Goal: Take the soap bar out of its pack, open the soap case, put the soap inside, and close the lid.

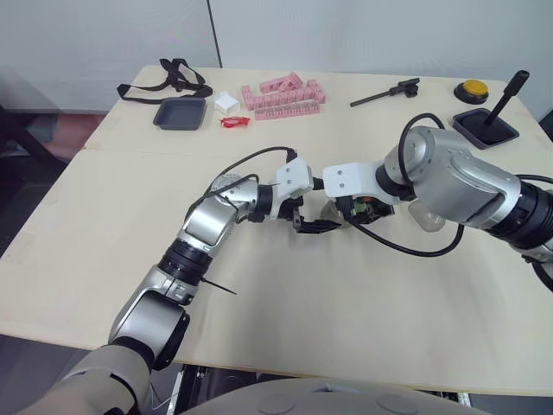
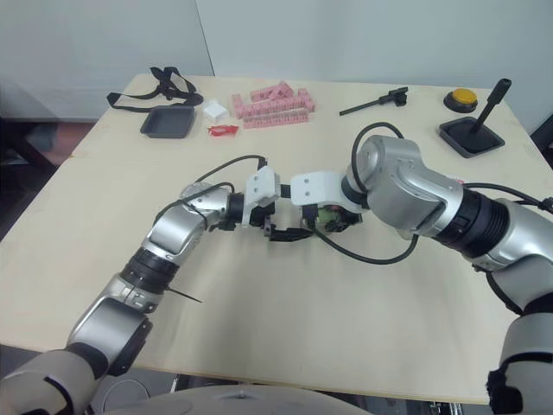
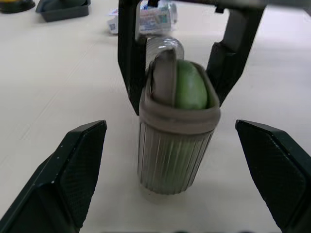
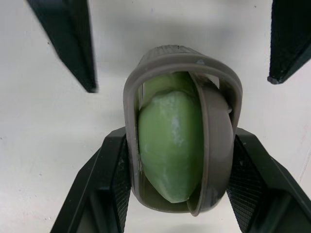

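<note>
My left gripper should next hold the soap case by its ribbed base (image 3: pixel 172 158), so the case stays steady while its lid closes.
The grey ribbed soap case (image 3: pixel 170 155) stands on end at mid-table, with the green soap bar (image 4: pixel 170 141) inside it. Its lid (image 4: pixel 214 145) lies apart on the table, to the right of the case. My right gripper (image 4: pixel 180 133) is shut on the case, one finger pressed against each side. My left gripper (image 3: pixel 170 126) faces it from the other side. It is open, with its fingers (image 3: pixel 80 170) spread wide and clear of the case. In the left eye view both grippers meet at the case (image 1: pixel 333 212). The torn soap pack (image 3: pixel 155 17) lies on the table behind my right gripper.
At the far edge lie a black tray (image 1: pixel 180 113), a white block (image 1: pixel 226 101), a red scrap (image 1: pixel 233 122), pink blocks (image 1: pixel 283 93) and a black strap (image 1: pixel 168 79). At the far right are a black tool (image 1: pixel 386 92), a yellow button (image 1: pixel 473 89) and a joystick base (image 1: pixel 486 125).
</note>
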Action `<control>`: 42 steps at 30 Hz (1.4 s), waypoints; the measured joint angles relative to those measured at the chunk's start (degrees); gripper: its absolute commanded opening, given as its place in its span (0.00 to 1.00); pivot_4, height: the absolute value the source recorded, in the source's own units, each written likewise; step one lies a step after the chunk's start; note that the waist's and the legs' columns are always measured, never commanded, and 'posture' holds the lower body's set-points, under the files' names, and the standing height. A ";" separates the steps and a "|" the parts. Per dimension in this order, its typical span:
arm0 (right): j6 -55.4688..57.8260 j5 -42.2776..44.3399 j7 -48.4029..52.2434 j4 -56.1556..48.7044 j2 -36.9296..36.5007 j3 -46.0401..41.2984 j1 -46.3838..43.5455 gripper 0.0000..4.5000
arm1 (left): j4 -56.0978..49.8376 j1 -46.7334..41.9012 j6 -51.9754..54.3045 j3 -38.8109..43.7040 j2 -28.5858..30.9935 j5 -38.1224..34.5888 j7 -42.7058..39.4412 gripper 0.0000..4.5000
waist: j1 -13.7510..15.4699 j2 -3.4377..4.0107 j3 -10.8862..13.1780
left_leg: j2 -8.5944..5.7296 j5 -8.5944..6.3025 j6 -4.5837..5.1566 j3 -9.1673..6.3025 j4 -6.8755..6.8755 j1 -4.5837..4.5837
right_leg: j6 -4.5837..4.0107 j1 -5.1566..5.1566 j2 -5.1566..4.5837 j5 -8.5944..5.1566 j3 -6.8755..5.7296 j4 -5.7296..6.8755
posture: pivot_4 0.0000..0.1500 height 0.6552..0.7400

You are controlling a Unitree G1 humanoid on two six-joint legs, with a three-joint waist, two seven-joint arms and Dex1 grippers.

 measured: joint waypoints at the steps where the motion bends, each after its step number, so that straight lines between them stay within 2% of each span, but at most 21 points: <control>1: 0.05 -0.23 0.10 0.00 0.09 -0.10 0.16 0.47 | 0.30 0.00 -0.41 -0.13 -0.28 0.02 0.16 1.00 | 0.02 0.00 0.00 | 0.00 0.00 0.00 0.01 -0.02 0.07 | 0.00 0.06 0.00 0.00 0.00 -0.01 | 1.00 0.66; 18: 0.76 -2.70 1.37 -0.59 0.89 -2.27 2.25 0.47 | 3.93 -0.88 -3.62 -0.74 -2.13 2.03 0.78 1.00 | 0.05 0.00 0.00 | 0.00 0.00 0.02 0.04 -0.05 0.20 | -0.01 0.15 0.00 -0.01 0.03 -0.01 | 1.00 0.66; 21: 1.24 -2.79 1.58 -0.66 1.36 -2.71 2.39 0.47 | 5.28 -1.24 -3.76 -0.83 -3.08 2.20 0.96 0.82 | 0.01 0.00 0.00 | 0.00 0.01 0.03 0.04 -0.05 0.21 | -0.01 0.15 0.00 -0.01 0.03 -0.01 | 1.00 0.66; 26: 1.32 -3.14 1.62 -0.30 1.61 -3.11 2.55 0.47 | 6.24 -1.88 -4.62 -1.54 -3.63 3.17 0.49 0.46 | -0.07 0.00 0.00 | 0.01 0.01 0.04 0.04 -0.06 0.21 | -0.02 0.14 0.01 -0.01 0.02 -0.01 | 1.00 0.66; 42: 0.62 -4.29 2.86 0.27 2.25 -3.25 2.57 0.47 | 7.08 -2.17 -6.28 -1.58 -3.70 3.75 -0.45 0.43 | -0.08 0.00 0.00 | 0.02 0.01 0.05 0.04 -0.07 0.22 | -0.02 0.14 0.00 -0.01 0.02 -0.01 | 1.00 0.66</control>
